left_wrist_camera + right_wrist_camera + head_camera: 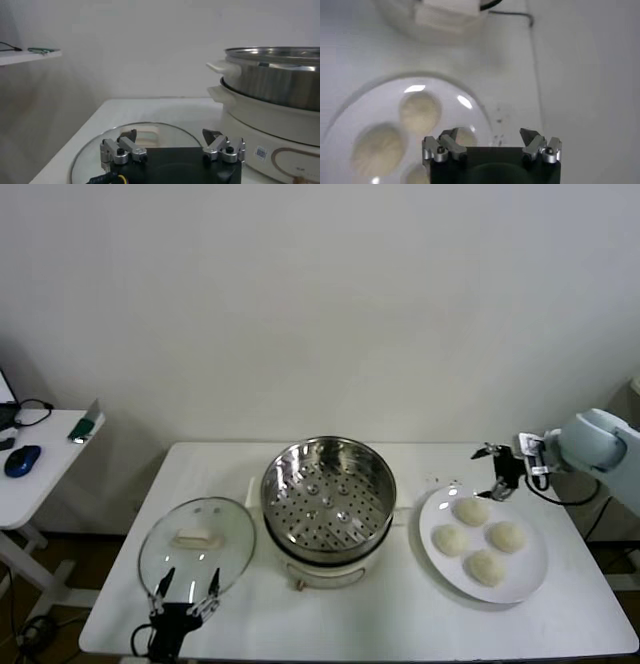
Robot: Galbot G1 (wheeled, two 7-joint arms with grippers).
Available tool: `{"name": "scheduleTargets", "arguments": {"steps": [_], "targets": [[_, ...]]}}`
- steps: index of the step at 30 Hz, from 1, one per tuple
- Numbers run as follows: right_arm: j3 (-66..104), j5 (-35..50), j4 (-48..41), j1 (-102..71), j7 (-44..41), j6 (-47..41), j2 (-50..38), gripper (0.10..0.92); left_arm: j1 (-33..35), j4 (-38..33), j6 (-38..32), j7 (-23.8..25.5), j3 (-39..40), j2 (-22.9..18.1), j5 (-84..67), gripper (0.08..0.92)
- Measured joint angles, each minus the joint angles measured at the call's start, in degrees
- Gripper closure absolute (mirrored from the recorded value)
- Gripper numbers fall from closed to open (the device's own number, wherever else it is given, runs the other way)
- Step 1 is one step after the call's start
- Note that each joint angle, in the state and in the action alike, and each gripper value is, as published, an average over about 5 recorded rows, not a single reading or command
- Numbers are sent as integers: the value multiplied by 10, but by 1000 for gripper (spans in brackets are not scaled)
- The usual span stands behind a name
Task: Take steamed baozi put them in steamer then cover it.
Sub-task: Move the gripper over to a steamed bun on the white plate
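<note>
I will next use my right gripper to grab the baozi nearest the plate's back rim (471, 511) (464, 137) by its rounded sides, so that I can fill the steamer.
The steamer (375, 474), a shiny steel pot with a hole-dotted tray on a white base, stands empty at the table's middle. Four cream-white baozi (470, 511) lie on a white plate (528, 562) to its right. The glass cover (197, 546) with its cream handle lies flat to the steamer's left. My right gripper (495, 469) is open and empty above the plate's far edge; its wrist view shows the baozi (420, 112) below the open gripper (490, 135). My left gripper (186, 584) is open at the cover's near edge, seen in the left wrist view (170, 136) facing the cover (150, 131) and steamer (280, 80).
A white side table at far left holds a blue mouse (22, 459) and a green item (85, 426). A white wall runs behind the table. A dark cable (512, 15) lies on the table by the steamer's base.
</note>
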Motion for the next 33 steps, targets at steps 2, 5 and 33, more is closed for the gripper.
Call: {"name": "scheduleTargets", "arguments": {"steps": [2,5,33], "targets": [[-18,-3,-13,7,-10,0,8,203,-1,2,0,0,0,0,0,177],[-30,-10,-36,4,-18,0,22,203,-2,3,-1,0,-1,0,0,177],[76,-77,-215,-133,27,5,164,215,-6,15,-3,1,-3,-7,4,177]]}}
